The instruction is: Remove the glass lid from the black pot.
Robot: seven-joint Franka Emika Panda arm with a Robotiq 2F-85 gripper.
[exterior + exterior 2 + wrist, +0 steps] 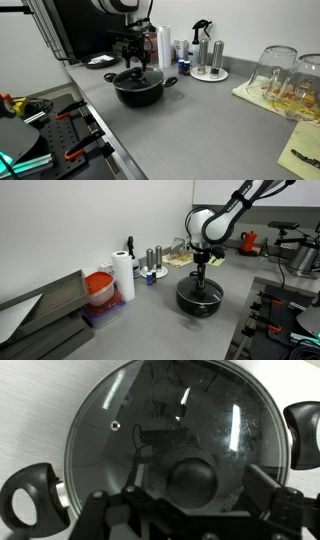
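The knob (137, 73) is between my open fingers, which reach down to the lid on either side of it, so my gripper needs to close on it.
The black pot (141, 93) stands on the grey counter, and it shows in both exterior views (199, 301). The glass lid (138, 77) sits on it, its black knob (190, 481) in the centre. In the wrist view the lid (150, 420) fills the frame, with the pot's side handles at left (28, 496) and right (303, 432). My gripper (195, 495) is straight above the lid, open, with one finger on each side of the knob and a gap to both. It also shows in both exterior views (137, 64) (201, 276).
Overturned clear glass jars (277, 68) stand on a cloth. A tray with shakers (209, 62), a paper towel roll (123, 276), a red-lidded container (98, 286) and a frying pan (100, 61) lie around. The counter edge runs beside tool racks (60, 125).
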